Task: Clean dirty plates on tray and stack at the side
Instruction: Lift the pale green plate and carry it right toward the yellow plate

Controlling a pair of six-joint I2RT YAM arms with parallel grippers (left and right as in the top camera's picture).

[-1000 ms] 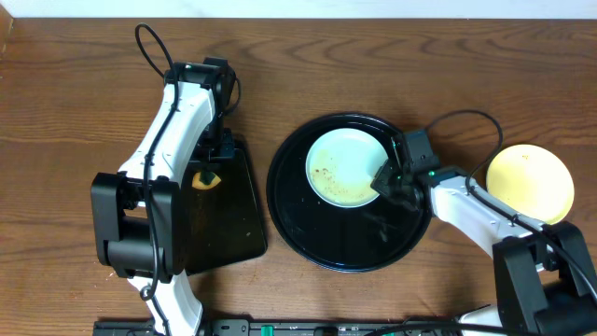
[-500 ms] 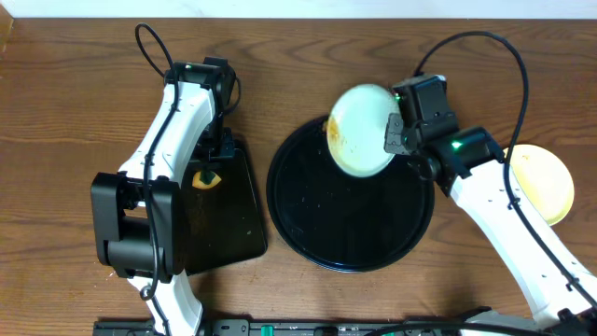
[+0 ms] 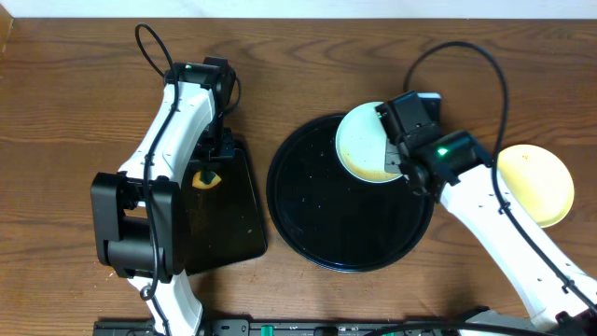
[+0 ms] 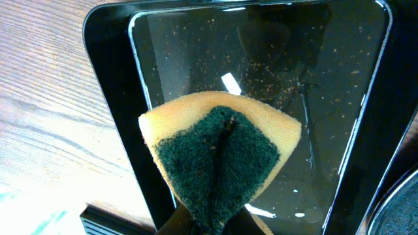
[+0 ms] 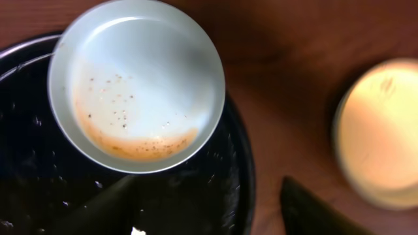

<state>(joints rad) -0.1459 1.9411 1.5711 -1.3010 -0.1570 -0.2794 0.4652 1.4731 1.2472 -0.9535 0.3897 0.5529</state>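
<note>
My right gripper should next grab the light-blue plate by the plate's rim on the side facing the yellow plate, so its top stays open for cleaning and stacking.
A pale light-blue plate point(image 3: 364, 142) with a brown smear along one edge lies over the far right rim of the round black tray point(image 3: 326, 224). In the right wrist view this plate point(image 5: 136, 85) sits just ahead of my right gripper point(image 5: 206, 212), which is open, and neither finger touches it. A pale yellow plate point(image 3: 534, 184) rests on the table to the right of the tray. My left gripper point(image 4: 212, 228) is shut on a folded yellow-and-green sponge point(image 4: 219, 153) above the rectangular tray.
The smaller rectangular black tray point(image 3: 224, 219), speckled with crumbs, lies left of the round tray under my left arm point(image 3: 177, 121). Bare wooden table runs along the far side and the left. The right arm's cable point(image 3: 466, 56) loops above the table at the back right.
My right gripper lifted the blue plate from the tray's middle to its far right rim, then opened and let it go. The left arm and sponge stayed still.
</note>
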